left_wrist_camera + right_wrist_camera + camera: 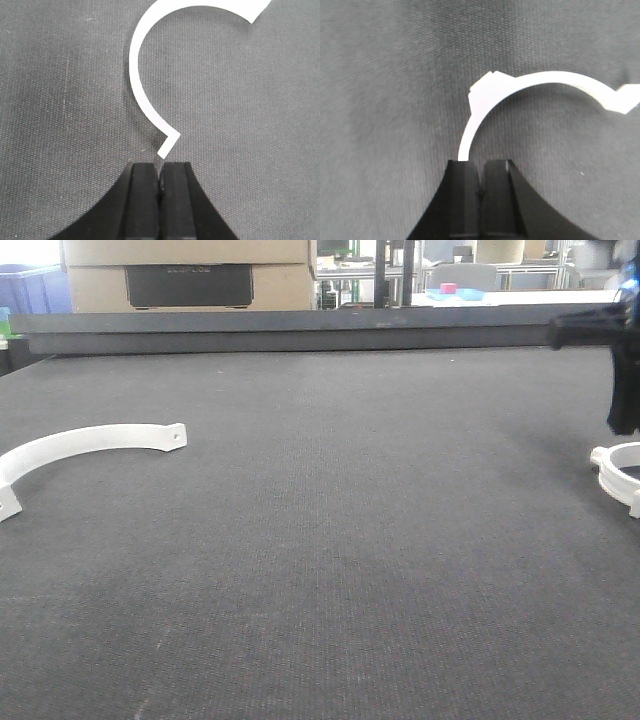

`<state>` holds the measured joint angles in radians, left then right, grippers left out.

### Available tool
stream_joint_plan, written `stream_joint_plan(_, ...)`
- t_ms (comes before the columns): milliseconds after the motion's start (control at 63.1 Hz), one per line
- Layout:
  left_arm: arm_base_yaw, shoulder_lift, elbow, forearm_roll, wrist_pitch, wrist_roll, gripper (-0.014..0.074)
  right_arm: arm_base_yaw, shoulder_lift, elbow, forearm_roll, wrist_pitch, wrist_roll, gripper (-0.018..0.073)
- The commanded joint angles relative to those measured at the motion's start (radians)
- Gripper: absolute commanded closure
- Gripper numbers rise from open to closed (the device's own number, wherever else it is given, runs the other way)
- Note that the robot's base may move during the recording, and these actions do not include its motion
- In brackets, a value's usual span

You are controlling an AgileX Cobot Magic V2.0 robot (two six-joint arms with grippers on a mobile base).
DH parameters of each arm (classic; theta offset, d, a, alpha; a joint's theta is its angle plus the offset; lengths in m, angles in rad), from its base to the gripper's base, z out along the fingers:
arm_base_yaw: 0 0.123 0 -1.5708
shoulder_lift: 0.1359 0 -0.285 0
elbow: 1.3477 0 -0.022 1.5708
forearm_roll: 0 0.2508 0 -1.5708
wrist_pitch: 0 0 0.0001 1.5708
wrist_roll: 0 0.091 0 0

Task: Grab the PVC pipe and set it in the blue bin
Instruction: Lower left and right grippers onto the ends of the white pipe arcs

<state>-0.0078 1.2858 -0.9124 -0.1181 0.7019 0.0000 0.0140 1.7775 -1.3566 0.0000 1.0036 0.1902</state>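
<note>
The white curved half-ring piece (pixel 80 443) has to go in the blue bin, so the robot's left gripper needs to grab it by its curved band (pixel 30 456) next.
A white curved half-ring piece (pixel 80 443) lies on the dark mat at the left. In the left wrist view it (pixel 136 75) lies just ahead of my left gripper (pixel 160 165), whose jaws are pressed together and empty. A second white curved piece (pixel 618 472) lies at the right edge. My right gripper (pixel 622 420) hangs just above it. In the right wrist view this piece (pixel 487 92) runs under the tip of one finger of my right gripper (pixel 481 162), which is shut with nothing between its jaws. No straight pipe shows.
The dark mat (pixel 330 540) covers the table up to a dark raised back edge (pixel 280 335). Behind it stand a cardboard box (pixel 190 275), a blue container (pixel 30 290) at the far left and a blue tray with a pink object (pixel 455 290).
</note>
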Motion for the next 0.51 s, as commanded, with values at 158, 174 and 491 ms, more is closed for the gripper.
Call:
stream_joint_plan(158,0.004,-0.001,-0.009,-0.011,0.0,0.0,0.0707,-0.003,0.082,-0.069,0.017,0.034,0.011,0.0355)
stream_joint_plan(174,0.004,-0.001,-0.009,-0.011,0.0,0.0,0.0707,-0.003,0.085,-0.069,0.017,0.031,0.011,0.0341)
stream_joint_plan(491,0.004,-0.001,-0.009,-0.011,-0.016,0.0,0.0707,-0.003,0.145,-0.069,0.02,0.009,0.011,0.0318)
